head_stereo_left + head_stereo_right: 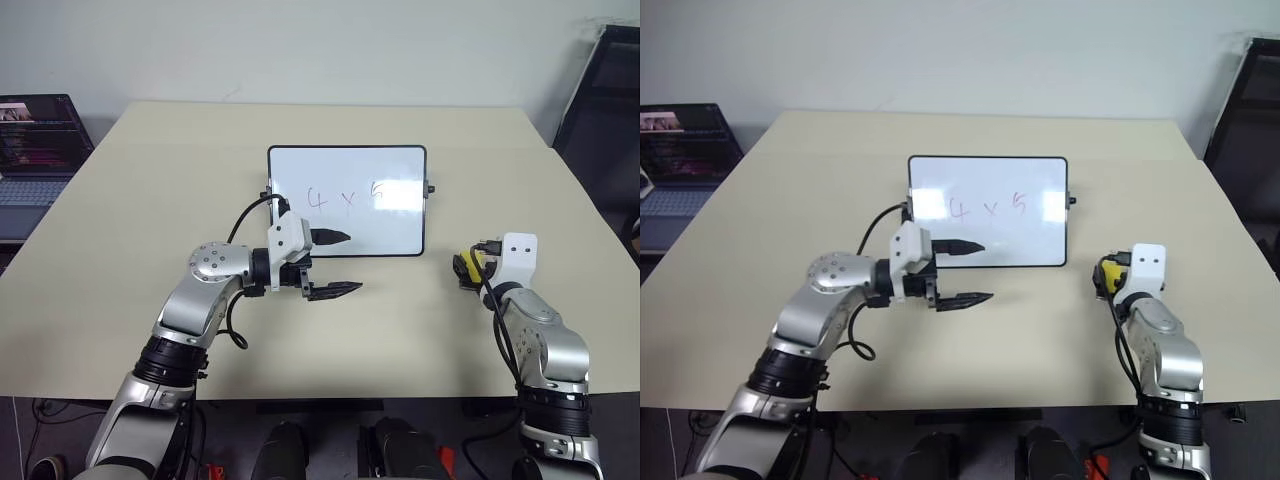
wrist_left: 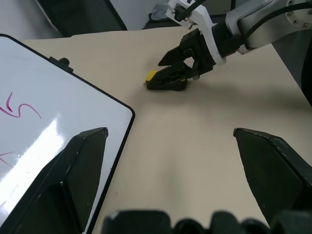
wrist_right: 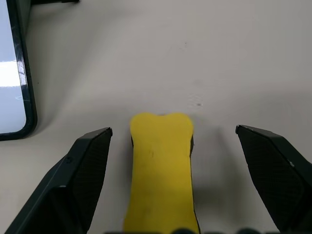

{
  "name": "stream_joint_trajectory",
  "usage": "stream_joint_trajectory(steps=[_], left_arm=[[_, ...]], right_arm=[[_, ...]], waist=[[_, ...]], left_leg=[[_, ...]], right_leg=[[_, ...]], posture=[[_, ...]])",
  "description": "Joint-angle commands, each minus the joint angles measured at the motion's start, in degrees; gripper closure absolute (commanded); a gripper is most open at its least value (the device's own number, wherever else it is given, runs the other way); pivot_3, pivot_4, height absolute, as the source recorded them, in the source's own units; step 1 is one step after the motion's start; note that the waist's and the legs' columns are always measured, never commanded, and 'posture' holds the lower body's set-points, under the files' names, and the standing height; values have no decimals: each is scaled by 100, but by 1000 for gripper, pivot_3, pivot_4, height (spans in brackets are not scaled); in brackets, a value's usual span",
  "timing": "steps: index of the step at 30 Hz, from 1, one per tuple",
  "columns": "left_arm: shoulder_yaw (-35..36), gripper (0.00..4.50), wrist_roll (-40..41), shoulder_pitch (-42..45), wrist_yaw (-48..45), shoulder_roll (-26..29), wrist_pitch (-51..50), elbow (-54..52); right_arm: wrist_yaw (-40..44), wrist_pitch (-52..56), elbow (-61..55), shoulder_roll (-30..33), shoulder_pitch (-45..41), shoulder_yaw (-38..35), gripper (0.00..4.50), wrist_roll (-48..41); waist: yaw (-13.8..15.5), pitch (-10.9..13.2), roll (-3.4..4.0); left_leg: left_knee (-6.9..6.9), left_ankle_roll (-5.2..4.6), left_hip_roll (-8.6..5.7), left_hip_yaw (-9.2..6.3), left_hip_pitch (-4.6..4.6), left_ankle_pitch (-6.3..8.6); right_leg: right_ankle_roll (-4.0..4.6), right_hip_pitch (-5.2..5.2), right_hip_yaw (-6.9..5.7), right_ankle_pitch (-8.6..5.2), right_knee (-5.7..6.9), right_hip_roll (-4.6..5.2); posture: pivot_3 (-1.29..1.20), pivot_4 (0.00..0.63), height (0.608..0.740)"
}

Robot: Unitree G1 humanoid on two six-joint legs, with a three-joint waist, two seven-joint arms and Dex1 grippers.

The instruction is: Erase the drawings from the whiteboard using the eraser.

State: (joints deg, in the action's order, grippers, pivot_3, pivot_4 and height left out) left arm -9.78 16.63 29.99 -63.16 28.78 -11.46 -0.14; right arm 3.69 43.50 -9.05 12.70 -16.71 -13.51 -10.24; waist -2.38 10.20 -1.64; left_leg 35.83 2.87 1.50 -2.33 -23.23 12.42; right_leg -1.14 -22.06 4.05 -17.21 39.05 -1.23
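Observation:
My right gripper should close on the yellow eraser: the right wrist view shows its fingers reaching down on either side of the eraser.
The whiteboard [image 1: 347, 225] stands tilted back at the table's middle, black-framed, with the pink drawings [image 1: 347, 197] "4 x 5" across its middle. To its right on the table lies the eraser [image 3: 162, 170], a yellow block with a black part. My right gripper [image 1: 470, 265] is open and low over the table, one finger on each side of the eraser, with a gap on both sides. My left gripper [image 1: 335, 263] is open at the board's near edge, pointing right; its far finger hovers over the board, its near finger over the table.
A laptop [image 1: 35, 150] sits off the table's far left corner. A dark frame [image 1: 600, 90] stands beyond the right edge. Bare tabletop [image 1: 400, 310] spreads between the two arms and behind the board.

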Motion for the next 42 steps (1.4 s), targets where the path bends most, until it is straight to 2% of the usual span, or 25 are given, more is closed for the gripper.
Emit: stream_joint_trajectory(steps=[1, 2, 5, 12, 14, 22, 32, 37, 42], left_arm=[[69, 0, 1, -29, 4, 13, 174, -81], [65, 0, -10, -39, 6, 15, 196, -73], [56, 0, -34, -80, 14, 16, 245, -74], [41, 0, -70, -114, 46, 14, 263, -122], [46, 0, -69, -125, 53, 22, 234, -157], [107, 0, -18, -196, 301, 3, -118, -403], [154, 0, -459, -194, 1420, 98, -987, -831], [186, 0, -704, 180, 2016, -89, -1259, -569], [140, 0, -843, 442, 2263, -181, -1354, -312]], right_arm=[[27, -164, -81, 65, -75, -47, 38, -22], [24, -181, -66, 65, -73, -53, 38, -26], [4, -193, -39, 60, -47, -62, 625, -20], [2, -141, -33, 45, -27, -51, 3140, -32], [-3, -111, -48, 39, -20, -53, 3482, -39], [48, -86, -125, 16, 13, 20, 3503, -65], [838, 27, -1962, 602, 183, 674, 3506, -208], [913, -169, -1897, 757, -533, 1097, 3506, 9], [1040, -936, -575, 644, -1725, 1826, 3506, 505]], waist=[[0, 0, 0], [0, 0, 0], [0, 0, 0], [0, 0, 0], [0, 0, 0], [0, 0, 0], [-10, 1, 2], [-6, 1, 2], [-42, 2, 2]], left_leg=[[0, 0, 0, 0, -3, 0], [1, 0, 0, 0, -7, 0], [2, 0, 0, -1, -9, 0], [2, 0, 0, -1, -9, 0], [2, 0, 0, -1, -9, 0], [3, 0, 0, -2, -9, 0], [6, 0, 1, -6, -18, 0], [18, 0, 0, -12, -21, -1], [19, 0, 0, -2, -19, -1]], right_leg=[[0, -3, 0, 0, 0, 0], [2, -6, 0, 1, 1, 0], [4, -7, -1, 3, 1, 0], [6, -8, -1, 4, 1, 0], [6, -8, -1, 4, 1, 0], [20, -8, -1, 12, 2, 0], [10, -16, -3, 7, 2, 0], [-9, -15, -8, 6, 3, -3], [-10, -16, -9, 12, 3, -3]], posture=[[0, 150, 740], [0, 150, 740], [0, 150, 740], [0, 150, 740], [0, 150, 740], [0, 150, 740], [0, 150, 740], [0, 150, 740], [0, 150, 740]])
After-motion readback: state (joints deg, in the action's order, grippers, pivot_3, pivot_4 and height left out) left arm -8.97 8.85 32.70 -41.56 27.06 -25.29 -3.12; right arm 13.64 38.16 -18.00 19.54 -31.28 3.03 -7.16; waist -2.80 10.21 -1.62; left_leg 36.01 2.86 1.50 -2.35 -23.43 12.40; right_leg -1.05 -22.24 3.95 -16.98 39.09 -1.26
